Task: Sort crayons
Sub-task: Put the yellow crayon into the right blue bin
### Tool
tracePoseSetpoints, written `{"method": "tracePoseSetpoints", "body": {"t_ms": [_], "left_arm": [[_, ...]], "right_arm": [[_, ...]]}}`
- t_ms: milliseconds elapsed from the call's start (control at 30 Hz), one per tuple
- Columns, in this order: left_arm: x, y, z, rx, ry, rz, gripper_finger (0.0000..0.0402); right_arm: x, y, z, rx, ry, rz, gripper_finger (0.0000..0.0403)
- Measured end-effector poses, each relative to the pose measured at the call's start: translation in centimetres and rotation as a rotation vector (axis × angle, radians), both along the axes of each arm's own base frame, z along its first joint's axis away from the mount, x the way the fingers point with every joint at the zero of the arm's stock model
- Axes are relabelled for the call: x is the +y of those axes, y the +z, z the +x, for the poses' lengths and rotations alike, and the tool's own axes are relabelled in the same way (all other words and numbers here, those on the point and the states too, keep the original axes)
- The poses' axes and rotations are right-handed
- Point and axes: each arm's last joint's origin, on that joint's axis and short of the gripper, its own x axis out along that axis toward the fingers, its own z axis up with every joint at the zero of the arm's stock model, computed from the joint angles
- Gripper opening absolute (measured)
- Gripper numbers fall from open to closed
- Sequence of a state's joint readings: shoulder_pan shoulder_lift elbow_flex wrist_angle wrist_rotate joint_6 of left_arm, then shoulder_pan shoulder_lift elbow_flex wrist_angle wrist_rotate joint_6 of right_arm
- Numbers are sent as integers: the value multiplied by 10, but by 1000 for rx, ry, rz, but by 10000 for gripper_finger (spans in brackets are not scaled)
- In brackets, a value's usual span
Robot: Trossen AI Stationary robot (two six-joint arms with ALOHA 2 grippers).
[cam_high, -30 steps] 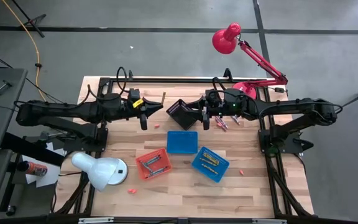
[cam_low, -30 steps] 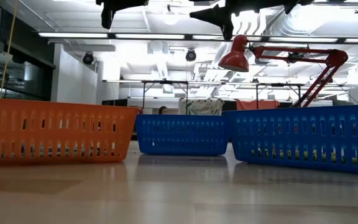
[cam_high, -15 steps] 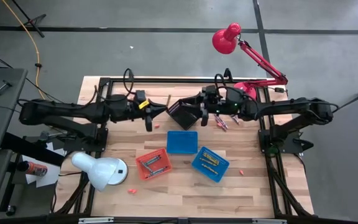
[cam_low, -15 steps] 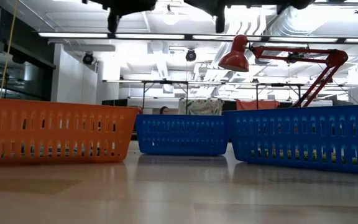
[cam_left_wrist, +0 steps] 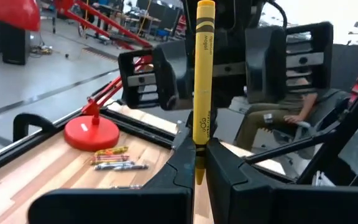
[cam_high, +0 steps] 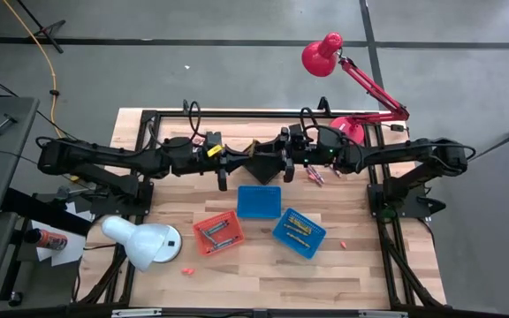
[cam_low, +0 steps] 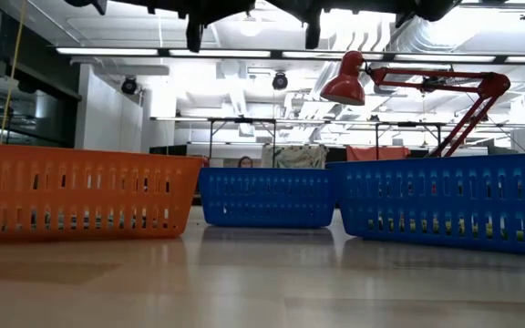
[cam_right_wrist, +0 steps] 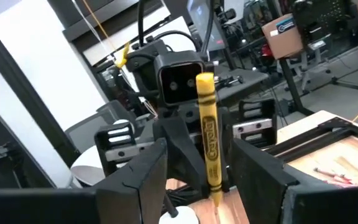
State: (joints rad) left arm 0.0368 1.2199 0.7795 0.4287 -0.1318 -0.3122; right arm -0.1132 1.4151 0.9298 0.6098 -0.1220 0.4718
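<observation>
The right gripper takes the yellow crayon by its labelled middle (cam_right_wrist: 211, 140) next, to sort it into the blue basket with the other yellows.
A yellow crayon (cam_left_wrist: 202, 74) stands upright in my left gripper (cam_left_wrist: 199, 148), which is shut on it above the table's far middle (cam_high: 237, 164). My right gripper (cam_right_wrist: 201, 149) faces it from the table's right (cam_high: 277, 163). It is open, with one finger on either side of the crayon (cam_right_wrist: 207, 134) and neither touching it. A black basket (cam_high: 259, 170) lies mostly hidden under both grippers. More crayons lie in the orange basket (cam_high: 217, 232) and in the nearer blue basket (cam_high: 299, 232). Several lie loose on the table (cam_high: 318, 175). My left gripper pinches the yellow crayon between its two fingers near the pointed lower end (cam_left_wrist: 199, 138). The fingers come level from the table's left and lie across the crayon. The crayon stands upright, flat end up, lifted clear of the table.
A second blue basket (cam_high: 259, 201) sits near the table's middle. A white lamp (cam_high: 140, 240) stands at the near left and a red lamp base (cam_high: 347, 125) at the far right. Small pink lumps lie at the near left (cam_high: 186, 270) and the near right (cam_high: 343, 243).
My left gripper has carried the yellow crayon toward the table's right, keeping it upright. My right gripper has moved toward the table's left to meet it. The two now face each other above the black basket, with the right fingers on either side of the crayon.
</observation>
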Motion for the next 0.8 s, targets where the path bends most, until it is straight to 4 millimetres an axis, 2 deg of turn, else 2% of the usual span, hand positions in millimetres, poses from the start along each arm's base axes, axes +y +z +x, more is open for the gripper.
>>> {"method": "tracePoseSetpoints", "body": {"t_ms": [300,700,800], "left_arm": [[-1,-3,4,-8,-40,-7,7],[0,-7,8,-3,-43,-8,7],[0,-7,8,-5,-42,-9,7]], "right_arm": [[0,1,0,-8,-12,0,119],[1,1,0,-5,-10,-6,111],[1,0,0,-5,-11,-11,96]]}}
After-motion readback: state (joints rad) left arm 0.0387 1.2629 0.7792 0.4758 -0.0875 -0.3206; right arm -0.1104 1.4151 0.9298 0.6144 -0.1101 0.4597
